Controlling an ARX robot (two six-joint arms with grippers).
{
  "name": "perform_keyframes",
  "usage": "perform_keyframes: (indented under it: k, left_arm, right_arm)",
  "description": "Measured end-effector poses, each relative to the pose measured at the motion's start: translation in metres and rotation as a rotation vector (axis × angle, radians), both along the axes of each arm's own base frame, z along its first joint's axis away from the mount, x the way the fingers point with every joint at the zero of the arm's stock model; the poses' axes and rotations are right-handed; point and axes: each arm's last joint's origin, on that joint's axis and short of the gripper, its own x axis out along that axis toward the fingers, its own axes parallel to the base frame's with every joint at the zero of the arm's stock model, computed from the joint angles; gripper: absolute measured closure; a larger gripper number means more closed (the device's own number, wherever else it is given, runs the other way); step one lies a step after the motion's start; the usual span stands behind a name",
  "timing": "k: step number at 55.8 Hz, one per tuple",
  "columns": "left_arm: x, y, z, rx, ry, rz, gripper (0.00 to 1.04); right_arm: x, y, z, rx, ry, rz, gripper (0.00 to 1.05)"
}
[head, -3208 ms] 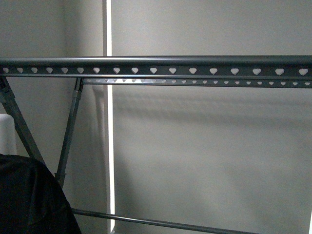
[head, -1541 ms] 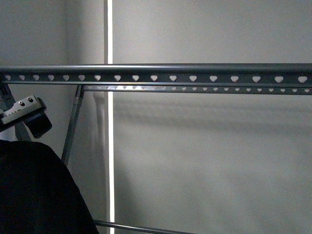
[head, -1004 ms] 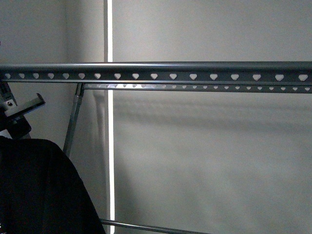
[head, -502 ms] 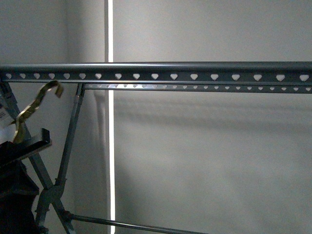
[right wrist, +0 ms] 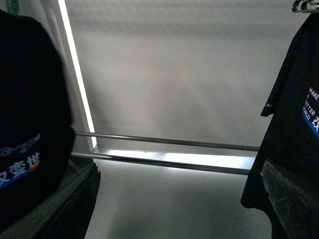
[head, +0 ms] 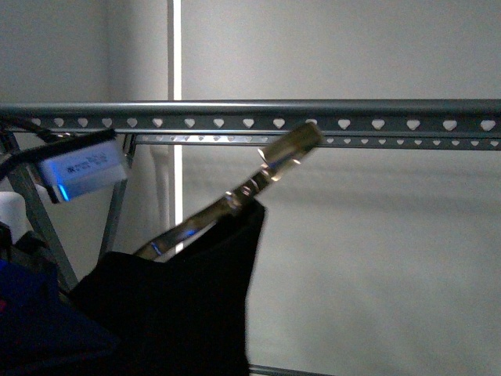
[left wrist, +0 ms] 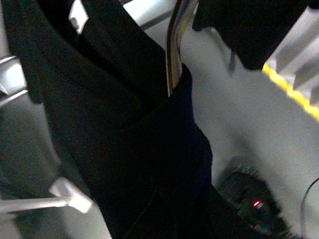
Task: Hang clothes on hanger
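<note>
I will grab the free shoulder of the black T-shirt (head: 188,313), with the gold hanger's arm inside it, with my right gripper next, to hang the T-shirt on the rack (head: 313,113).
The hanger, a dark-grey drying rack, has its heart-punched rail (head: 329,117) running across the front view. The black T-shirt (head: 188,313) hangs below it at lower left. A gold metal hook (head: 286,153) sticks up out of the shirt's top, with its tip just under the rail. My left gripper (left wrist: 169,199) is shut on the black T-shirt (left wrist: 114,124), its jaws buried in the cloth. My right gripper (right wrist: 184,209) is open and empty, facing the rack's lower bars (right wrist: 164,142).
My left arm's housing with a blue-lit label (head: 82,168) sits under the rail at left. In the right wrist view a black shirt with print (right wrist: 299,99) hangs at one side and another printed black cloth (right wrist: 30,124) at the other. A pale wall lies behind.
The black T-shirt and its gold hook have risen and moved right, up to the rail. My left arm's housing has come into the front view at left.
</note>
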Motion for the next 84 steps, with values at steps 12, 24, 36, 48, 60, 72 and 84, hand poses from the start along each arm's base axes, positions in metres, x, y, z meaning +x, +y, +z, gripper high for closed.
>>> perform_keyframes:
  k: [12,24,36,48,60,72,84]
  left_arm:
    - [0.033,-0.019,0.014,0.301,-0.303,-0.291,1.00]
    - [0.066,-0.041,0.037,0.534,-0.704,-0.489,1.00]
    - [0.080,-0.066,0.043,0.612,-0.878,-0.616,1.00]
    - [0.082,-0.076,0.041,0.651,-0.948,-0.660,1.00]
    - [0.082,-0.076,0.041,0.666,-0.955,-0.664,1.00]
    - [0.082,-0.076,0.041,0.670,-0.958,-0.666,1.00]
    - [0.083,-0.074,0.040,0.675,-0.956,-0.662,1.00]
  right_arm:
    - [0.000,0.000,0.000,0.000,0.000,0.000,0.07]
    - [0.000,0.000,0.000,0.000,0.000,0.000,0.07]
    - [0.000,0.000,0.000,0.000,0.000,0.000,0.07]
    - [0.000,0.000,0.000,0.000,0.000,0.000,0.07]
    - [0.000,0.000,0.000,0.000,0.000,0.000,0.07]
    - [0.023,-0.022,0.023,0.179,0.216,0.328,0.07]
    - [0.090,-0.056,0.064,-0.467,0.085,0.332,0.07]
